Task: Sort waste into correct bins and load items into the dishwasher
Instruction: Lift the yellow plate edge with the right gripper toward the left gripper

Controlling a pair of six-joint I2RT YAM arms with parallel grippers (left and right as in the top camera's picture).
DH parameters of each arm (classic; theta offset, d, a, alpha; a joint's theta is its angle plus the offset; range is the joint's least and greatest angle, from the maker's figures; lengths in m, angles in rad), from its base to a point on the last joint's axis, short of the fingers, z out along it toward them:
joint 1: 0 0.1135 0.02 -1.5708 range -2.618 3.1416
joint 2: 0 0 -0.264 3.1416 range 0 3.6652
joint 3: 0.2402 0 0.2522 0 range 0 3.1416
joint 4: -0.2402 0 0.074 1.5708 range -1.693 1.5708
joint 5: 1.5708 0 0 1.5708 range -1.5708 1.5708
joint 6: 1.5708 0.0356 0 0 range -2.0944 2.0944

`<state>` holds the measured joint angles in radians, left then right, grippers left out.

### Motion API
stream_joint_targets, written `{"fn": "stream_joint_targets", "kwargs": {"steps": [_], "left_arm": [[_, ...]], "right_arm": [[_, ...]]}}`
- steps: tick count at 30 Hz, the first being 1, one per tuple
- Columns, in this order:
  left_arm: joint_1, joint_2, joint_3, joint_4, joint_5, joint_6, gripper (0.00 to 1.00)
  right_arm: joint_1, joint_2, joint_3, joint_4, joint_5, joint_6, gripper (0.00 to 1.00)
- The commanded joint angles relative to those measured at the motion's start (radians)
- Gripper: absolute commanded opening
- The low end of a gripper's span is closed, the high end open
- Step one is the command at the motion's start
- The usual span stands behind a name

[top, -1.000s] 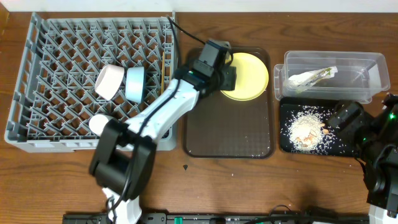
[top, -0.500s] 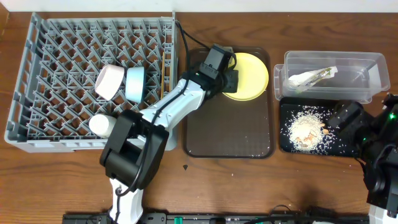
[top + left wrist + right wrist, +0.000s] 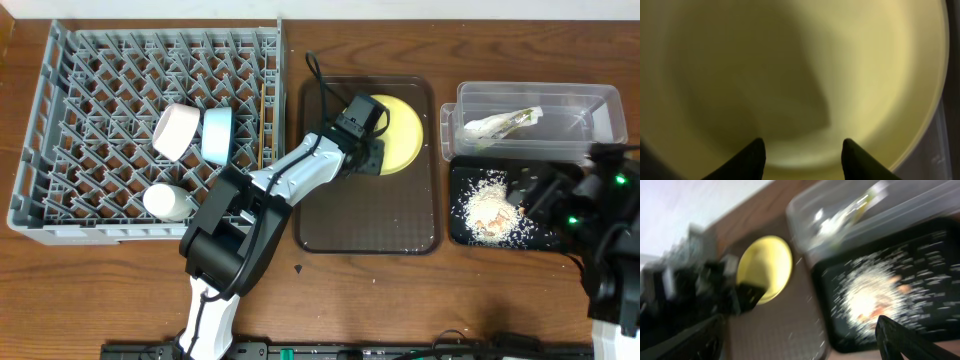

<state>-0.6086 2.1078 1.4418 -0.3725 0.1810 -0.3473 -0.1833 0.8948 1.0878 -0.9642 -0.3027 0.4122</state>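
The yellow plate's rim (image 3: 420, 136) farthest from the rack (image 3: 40, 215) needs to be grabbed next by my right gripper. The plate's rim on the rack side then stays free for my left gripper to load the plate.
The yellow plate (image 3: 400, 125) is over the back of the brown serving tray (image 3: 360, 225) and looks tipped. My left gripper (image 3: 371, 152) holds its left side. In the left wrist view the plate (image 3: 805, 65) fills the picture, with the left gripper (image 3: 802, 150) fingertips a little apart against it. Over the black tray (image 3: 458, 228), which holds rice scraps (image 3: 490, 207), my right gripper (image 3: 528, 190) hangs open and empty. The grey rack (image 3: 40, 215) holds a white bowl (image 3: 172, 130), a blue bowl (image 3: 217, 135), a white cup (image 3: 163, 201) and chopsticks (image 3: 264, 125).
The clear tub (image 3: 603, 97) at the back right holds the tissue and the green-and-orange wrapper (image 3: 505, 122). A few rice grains lie on the brown tray. The right wrist view is blurred; it shows the plate (image 3: 765, 267), the tub (image 3: 850, 210) and the rice (image 3: 880, 290).
My left gripper came toward the table's front and took the plate along; the plate now sits lower on the tray and looks narrower. The right gripper shifted a little left over the black tray.
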Motion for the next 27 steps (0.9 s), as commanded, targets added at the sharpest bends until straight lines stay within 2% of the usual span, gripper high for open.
{"fn": "stream_joint_targets", "kwargs": {"steps": [1, 5, 9, 10, 13, 16, 18, 19, 23, 27], "left_arm": [[0.005, -0.014, 0.0, -0.075, -0.006, 0.04, 0.46], [0.008, -0.079, 0.001, -0.203, -0.006, 0.04, 0.44], [0.008, -0.209, 0.001, -0.271, -0.006, 0.04, 0.5], [0.008, -0.252, 0.001, -0.282, -0.006, 0.04, 0.52], [0.009, -0.372, 0.001, -0.319, -0.019, 0.04, 0.55], [0.01, -0.492, 0.0, -0.378, -0.064, 0.04, 0.55], [0.01, -0.563, 0.0, -0.421, -0.113, 0.04, 0.55], [0.01, -0.589, 0.0, -0.435, -0.133, 0.04, 0.55], [0.01, -0.679, 0.0, -0.462, -0.167, 0.04, 0.68], [0.01, -0.747, 0.0, -0.483, -0.167, 0.039, 0.74]], "right_arm": [[0.088, 0.061, 0.009, -0.022, -0.101, -0.089, 0.93], [0.237, 0.173, 0.002, -0.019, -0.047, -0.095, 0.93], [0.382, 0.322, 0.001, 0.055, -0.011, -0.078, 0.84], [0.417, 0.364, 0.001, 0.08, 0.006, -0.061, 0.78], [0.488, 0.48, 0.001, 0.115, 0.153, 0.111, 0.72], [0.529, 0.602, 0.001, 0.183, 0.242, 0.23, 0.6], [0.544, 0.68, 0.001, 0.229, 0.278, 0.306, 0.57], [0.546, 0.709, 0.001, 0.249, 0.283, 0.32, 0.57], [0.551, 0.826, 0.001, 0.368, 0.284, 0.332, 0.56], [0.561, 0.945, 0.001, 0.486, 0.28, 0.356, 0.52]]}}
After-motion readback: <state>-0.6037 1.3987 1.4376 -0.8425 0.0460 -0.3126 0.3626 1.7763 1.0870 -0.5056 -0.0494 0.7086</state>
